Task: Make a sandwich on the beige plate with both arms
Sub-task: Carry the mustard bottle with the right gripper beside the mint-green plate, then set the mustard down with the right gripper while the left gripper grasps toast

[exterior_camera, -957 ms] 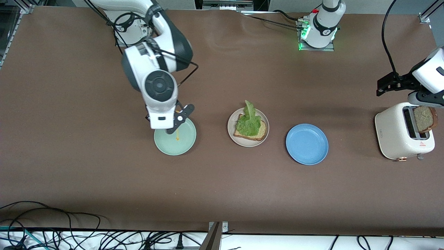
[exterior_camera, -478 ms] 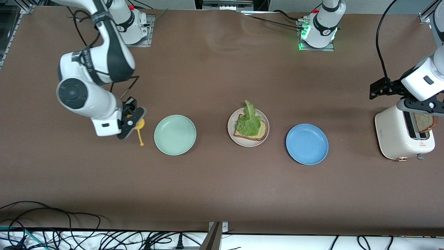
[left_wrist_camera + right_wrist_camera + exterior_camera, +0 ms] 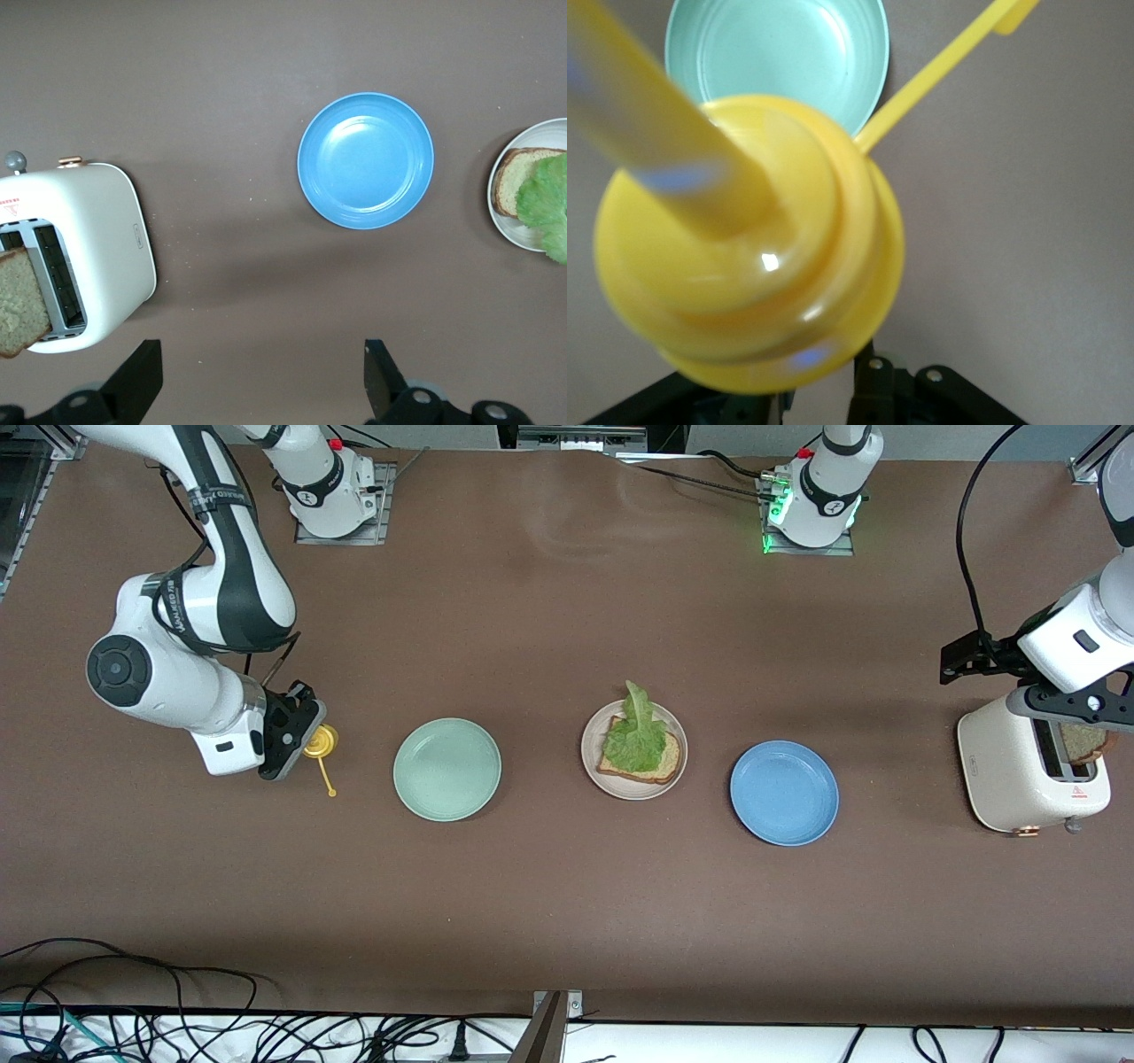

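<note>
The robot's left gripper should top the lettuce on the beige plate with the bread slice, so it needs to grab the slice by its exposed crust edge (image 3: 1095, 746) (image 3: 25, 346) next.
On the beige plate (image 3: 592, 735) (image 3: 507, 232) in the middle of the table lies one brown bread slice (image 3: 666, 760) (image 3: 509, 177) with a ruffled lettuce leaf (image 3: 634, 735) (image 3: 545, 199) on top. Another bread slice (image 3: 1083, 741) (image 3: 19, 301) stands in a slot of the white toaster (image 3: 1005, 766) (image 3: 97, 239). My left gripper (image 3: 961, 657) (image 3: 263, 381) hangs open and holds nothing, over the table beside the toaster. My right gripper (image 3: 297, 735) (image 3: 819, 390) is shut on a yellow round-bodied thing (image 3: 319, 742) (image 3: 744, 266) with a thin stem, over the table beside the mint-green plate (image 3: 447, 769) (image 3: 780, 53).
A blue plate (image 3: 784, 793) (image 3: 366, 159) with nothing on it sits between the beige plate and the toaster. The mint-green plate is bare too. Loose cables (image 3: 177, 1019) run along the table's edge nearest the front camera.
My right arm swung off the mint-green plate toward its own end of the table, carrying the yellow thing. My left hand crept a little over the toaster.
</note>
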Available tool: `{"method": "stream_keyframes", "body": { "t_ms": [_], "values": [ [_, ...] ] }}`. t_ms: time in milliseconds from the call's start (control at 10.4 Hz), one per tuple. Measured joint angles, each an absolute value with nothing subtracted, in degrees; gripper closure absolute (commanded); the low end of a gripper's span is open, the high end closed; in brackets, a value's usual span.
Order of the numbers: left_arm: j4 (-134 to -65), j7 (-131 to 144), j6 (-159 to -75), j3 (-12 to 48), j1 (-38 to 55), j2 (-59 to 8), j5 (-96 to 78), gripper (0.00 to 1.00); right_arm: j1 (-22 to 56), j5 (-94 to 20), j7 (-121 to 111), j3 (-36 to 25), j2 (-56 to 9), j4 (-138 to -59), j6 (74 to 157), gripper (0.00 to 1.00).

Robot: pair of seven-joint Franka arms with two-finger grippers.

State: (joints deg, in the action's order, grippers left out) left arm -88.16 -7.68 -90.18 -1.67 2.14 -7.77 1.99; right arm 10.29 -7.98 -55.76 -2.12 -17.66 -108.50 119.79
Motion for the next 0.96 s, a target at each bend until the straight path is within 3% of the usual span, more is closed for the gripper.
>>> {"method": "stream_keyframes", "body": {
  "t_ms": [957],
  "values": [
    [-86.79,-17.35,-100.26,-3.79,-18.94,-21.8,6.88,0.0,7.03,-26.02,-82.64,-1.0,-29.11,-110.23,135.07,1.0]
  ]
}}
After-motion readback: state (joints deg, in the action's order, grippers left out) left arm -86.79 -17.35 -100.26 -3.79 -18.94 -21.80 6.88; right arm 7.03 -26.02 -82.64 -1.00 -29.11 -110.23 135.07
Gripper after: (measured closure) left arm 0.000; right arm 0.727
